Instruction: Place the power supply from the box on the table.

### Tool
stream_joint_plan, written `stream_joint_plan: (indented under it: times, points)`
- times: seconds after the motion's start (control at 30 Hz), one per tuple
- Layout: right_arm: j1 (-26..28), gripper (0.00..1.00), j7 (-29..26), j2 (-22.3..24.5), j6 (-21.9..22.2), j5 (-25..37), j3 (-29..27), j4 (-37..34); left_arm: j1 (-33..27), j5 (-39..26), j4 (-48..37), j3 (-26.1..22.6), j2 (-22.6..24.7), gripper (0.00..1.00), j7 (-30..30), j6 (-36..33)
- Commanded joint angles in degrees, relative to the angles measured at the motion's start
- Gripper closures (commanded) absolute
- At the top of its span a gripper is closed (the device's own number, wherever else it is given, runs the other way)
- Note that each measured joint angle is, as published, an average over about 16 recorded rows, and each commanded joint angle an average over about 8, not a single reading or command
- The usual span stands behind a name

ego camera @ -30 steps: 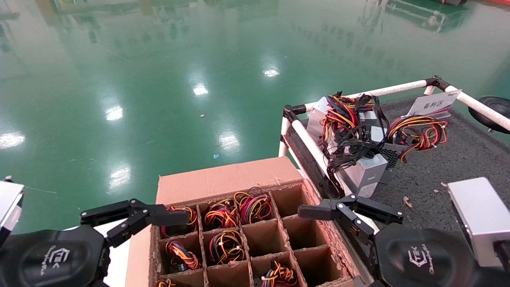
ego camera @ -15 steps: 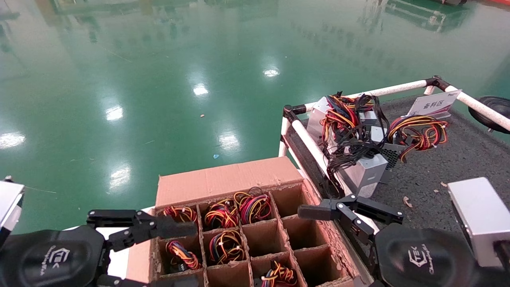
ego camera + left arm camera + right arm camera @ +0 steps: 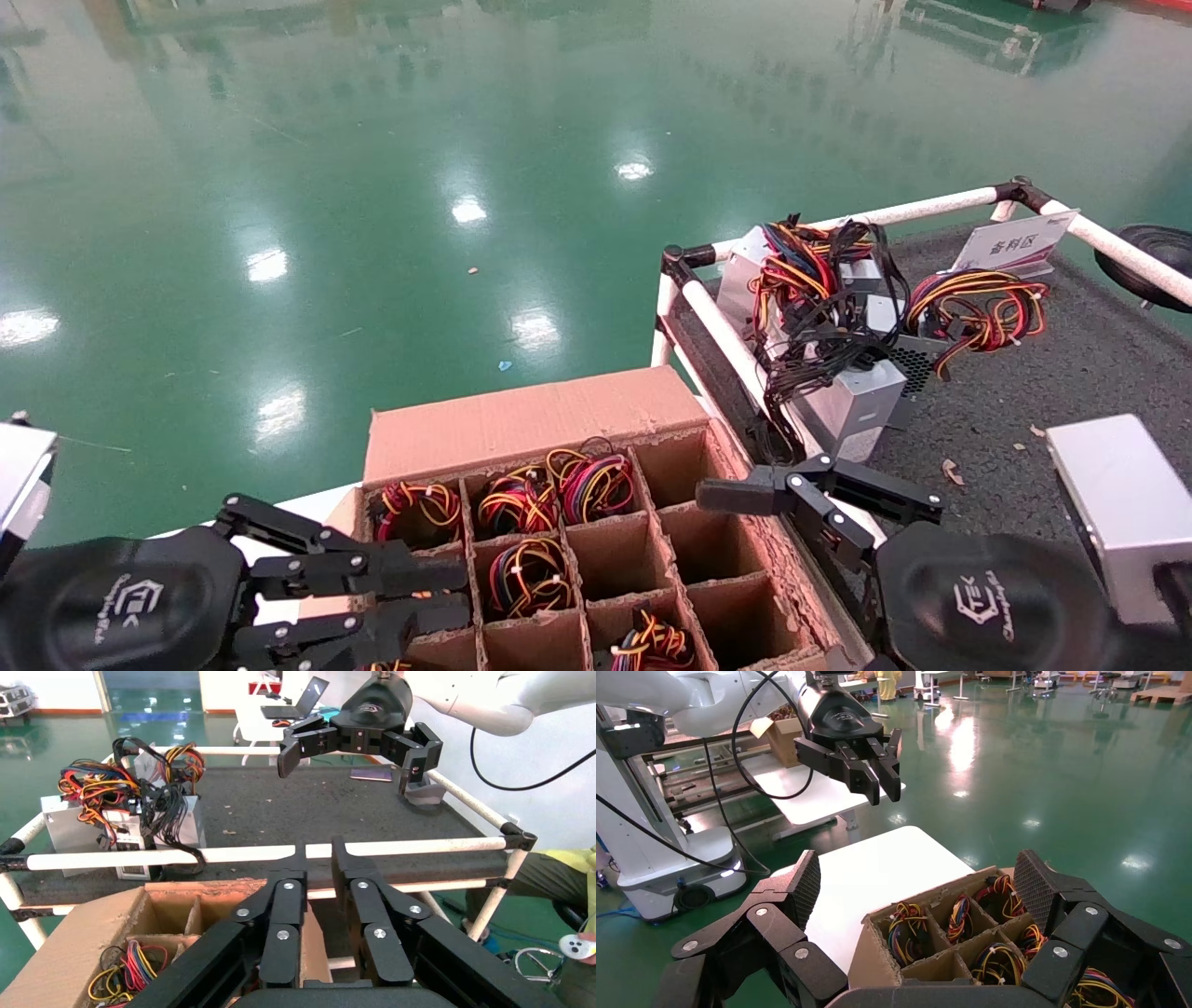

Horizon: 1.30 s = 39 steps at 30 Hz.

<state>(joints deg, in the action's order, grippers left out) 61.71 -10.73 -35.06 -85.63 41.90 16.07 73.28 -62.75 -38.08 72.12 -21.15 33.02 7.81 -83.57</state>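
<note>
My right gripper is about to take the power supply by its wire bundle (image 3: 651,643) and lift it out of its box cell onto the table.
The cardboard box (image 3: 521,424) stands low in the head view. Its divider cells hold power supplies of which only the wire bundles show, such as one (image 3: 417,506) in the far-left cell. I cannot tell which one the task means. My left gripper (image 3: 447,596) hovers over the left column of cells, open by a narrow gap with nothing between its fingers. The left wrist view shows that left gripper (image 3: 318,853) above the box (image 3: 77,945). My right gripper (image 3: 819,499) hangs wide open and empty over the box's right edge, beside the table (image 3: 1024,401).
Several grey units lie on the table, among them one with black wires (image 3: 843,391) and one with an orange-yellow-red loop (image 3: 978,308), near a white sign (image 3: 1015,244). White pipe rails (image 3: 726,331) edge the table. The box stands on a white surface (image 3: 870,874).
My left gripper has barely moved over the left cells of the box. Its fingers have drawn from wide apart to a narrow gap. The right arm has not moved.
</note>
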Motion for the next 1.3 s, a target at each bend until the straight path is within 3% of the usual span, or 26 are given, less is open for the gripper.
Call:
stream_joint_plan:
  times: [0.03,0.3,0.43,0.6,0.7,0.97,1.3]
  points:
    - [0.0,0.0,0.0,0.0,0.0,0.0,0.0,0.0,0.0,0.0,0.0,0.0,0.0,1.0,0.0,0.0]
    - [0.0,0.0,0.0,0.0,0.0,0.0,0.0,0.0,0.0,0.0,0.0,0.0,0.0,1.0,0.0,0.0]
    - [-0.1,0.0,0.0,0.0,0.1,0.2,0.1,0.0,0.0,0.0,0.0,0.0,0.0,0.89,0.0,0.0]
    - [0.3,0.0,0.3,-1.4,2.4,4.0,1.6,-0.9,0.0,0.0,0.0,0.0,0.0,0.3,0.0,0.0]
    - [1.0,0.0,0.6,-3.1,4.9,8.3,3.3,-2.3,0.0,0.0,0.0,0.0,0.0,0.02,0.0,0.0]
    - [4.5,0.0,1.0,-8.5,9.6,18.5,8.1,-9.0,0.0,0.0,0.0,0.0,0.0,0.0,0.0,0.0]
    - [7.5,0.0,1.7,-9.6,7.9,24.2,11.4,-12.8,0.0,0.0,0.0,0.0,0.0,0.0,0.0,0.0]
